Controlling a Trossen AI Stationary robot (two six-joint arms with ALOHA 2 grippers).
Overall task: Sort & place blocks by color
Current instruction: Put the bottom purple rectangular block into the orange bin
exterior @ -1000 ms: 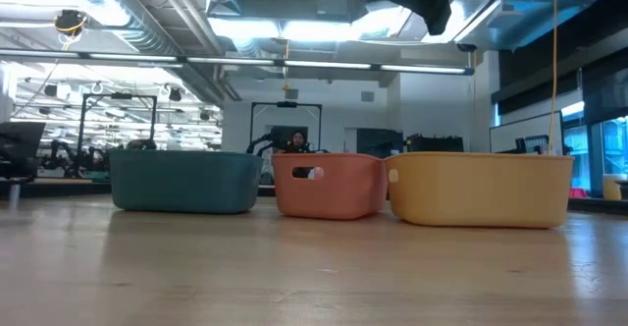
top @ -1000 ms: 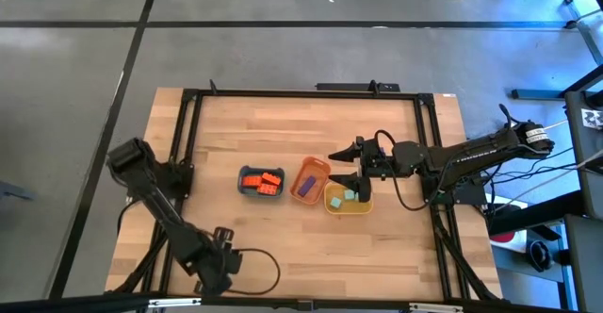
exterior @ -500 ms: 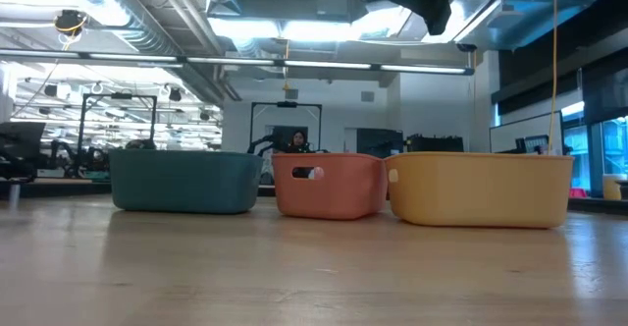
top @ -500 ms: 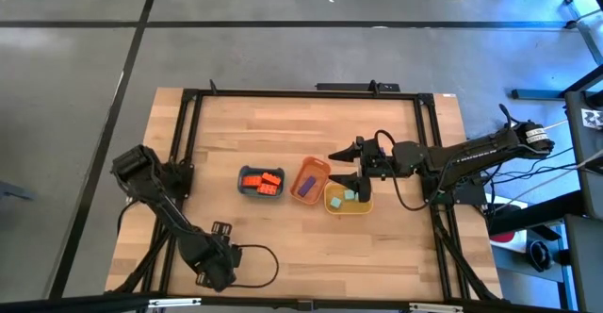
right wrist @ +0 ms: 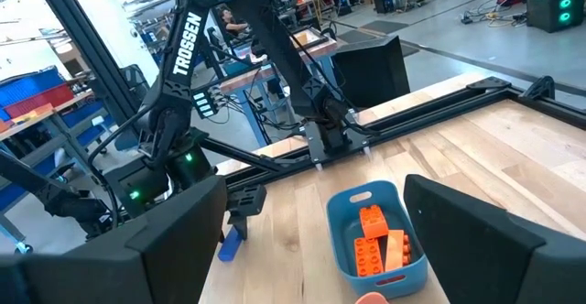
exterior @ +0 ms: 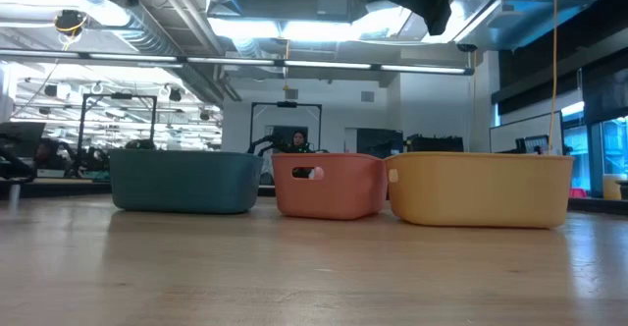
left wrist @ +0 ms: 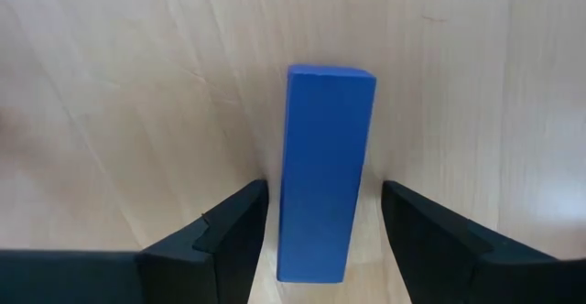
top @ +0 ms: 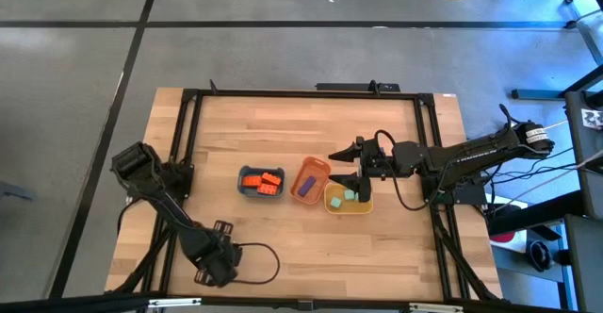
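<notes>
My left gripper is ready to close on the blue block. Its fingers reach down beside the block's long sides in the left wrist view, near the wood.
My left gripper (top: pixel 215 266) is at the table's near left and points down, open. A long blue block (left wrist: pixel 325 171) lies flat on the wood between its fingers, with a narrow gap on each side. My right gripper (top: pixel 347 167) hangs open above the trays and holds nothing. Orange-red blocks (top: pixel 263 181) lie in the blue tray (top: pixel 243 185), a purple block (top: pixel 305 187) lies in the orange tray (top: pixel 316 167), and mint green blocks (top: pixel 350 196) lie in the yellow tray (top: pixel 332 203). The right wrist view shows the blue block (right wrist: pixel 229 244) below the left gripper (right wrist: pixel 244 205).
The three trays stand in a row at the table's middle: blue tray (exterior: pixel 183 181), orange tray (exterior: pixel 327 185), yellow tray (exterior: pixel 481 189). A black frame (top: pixel 301 91) runs around the table. Bare wood lies near and far of the trays.
My left arm has come down a little toward the table, and its gripper has come with it. My right arm and the trays have kept still.
</notes>
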